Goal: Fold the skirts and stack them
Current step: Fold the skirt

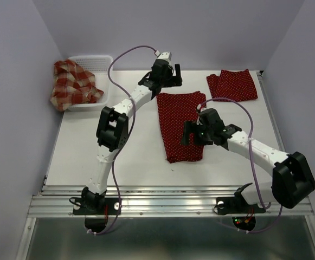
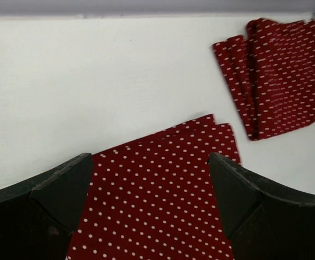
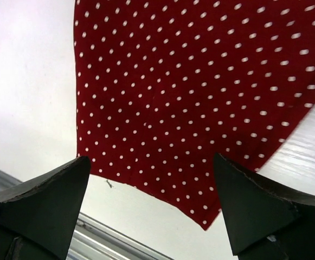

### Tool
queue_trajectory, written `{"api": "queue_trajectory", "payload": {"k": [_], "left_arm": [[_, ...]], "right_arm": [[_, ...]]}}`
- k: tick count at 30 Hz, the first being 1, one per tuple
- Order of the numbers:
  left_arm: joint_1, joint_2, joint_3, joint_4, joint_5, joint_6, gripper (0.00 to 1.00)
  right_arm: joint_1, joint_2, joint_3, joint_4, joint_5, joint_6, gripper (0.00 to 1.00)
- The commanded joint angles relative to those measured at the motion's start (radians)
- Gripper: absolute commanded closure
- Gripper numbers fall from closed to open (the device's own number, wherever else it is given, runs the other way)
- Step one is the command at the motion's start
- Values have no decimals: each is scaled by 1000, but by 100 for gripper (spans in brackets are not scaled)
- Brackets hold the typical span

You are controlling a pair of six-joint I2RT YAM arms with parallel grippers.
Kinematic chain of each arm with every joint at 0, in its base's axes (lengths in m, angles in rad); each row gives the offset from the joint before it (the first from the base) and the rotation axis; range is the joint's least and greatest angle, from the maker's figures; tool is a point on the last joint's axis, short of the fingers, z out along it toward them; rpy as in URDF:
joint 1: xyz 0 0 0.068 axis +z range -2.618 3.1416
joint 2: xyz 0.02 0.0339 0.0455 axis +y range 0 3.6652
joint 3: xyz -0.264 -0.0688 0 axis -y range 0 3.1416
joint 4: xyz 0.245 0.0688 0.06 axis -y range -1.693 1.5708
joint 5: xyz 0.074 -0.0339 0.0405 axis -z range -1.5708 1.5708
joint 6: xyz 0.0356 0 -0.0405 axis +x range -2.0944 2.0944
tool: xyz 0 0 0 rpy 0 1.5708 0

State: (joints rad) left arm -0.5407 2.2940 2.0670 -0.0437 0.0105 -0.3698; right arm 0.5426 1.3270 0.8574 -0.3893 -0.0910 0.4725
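Note:
My left gripper grabs the flat dotted skirt's far-end corner on the basket side next, to turn the skirt crosswise for folding.
One dark red polka-dot skirt (image 1: 180, 127) lies flat and lengthwise in the middle of the table. A second dotted skirt (image 1: 232, 85) lies folded at the back right. The plaid skirt (image 1: 73, 84) sits bunched in the white basket. My left gripper (image 1: 171, 81) hovers open over the flat skirt's far end; in the left wrist view the dotted cloth (image 2: 152, 206) lies between the spread fingers and the folded skirt (image 2: 282, 76) is at upper right. My right gripper (image 1: 188, 132) stands open over the skirt's near right part; its near hem (image 3: 200, 92) shows between the right gripper's (image 3: 152, 184) fingers, nothing held.
The white mesh basket (image 1: 100, 59) stands at the table's back left corner against the wall. A metal rail (image 1: 168, 200) runs along the table's near edge, also seen as the rail (image 3: 92, 238) in the right wrist view. Walls close in on the left, back and right.

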Motion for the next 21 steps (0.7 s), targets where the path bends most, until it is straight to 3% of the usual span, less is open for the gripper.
{"api": "queue_trajectory", "payload": {"k": [1, 4, 10, 15, 21], "left_arm": [[45, 84, 137, -172, 17, 32, 1], [64, 70, 81, -159, -36, 69, 1], [88, 133, 85, -208, -75, 92, 1], [96, 180, 120, -220, -44, 95, 16], [97, 208, 128, -226, -21, 101, 20]], "right_arm": [[-4, 12, -7, 79, -206, -60, 0], [-4, -8, -47, 73, -317, -92, 0], [5, -87, -95, 53, -374, -130, 0], [5, -135, -126, 50, -377, -97, 0], [5, -172, -185, 24, -366, -46, 0]]}}
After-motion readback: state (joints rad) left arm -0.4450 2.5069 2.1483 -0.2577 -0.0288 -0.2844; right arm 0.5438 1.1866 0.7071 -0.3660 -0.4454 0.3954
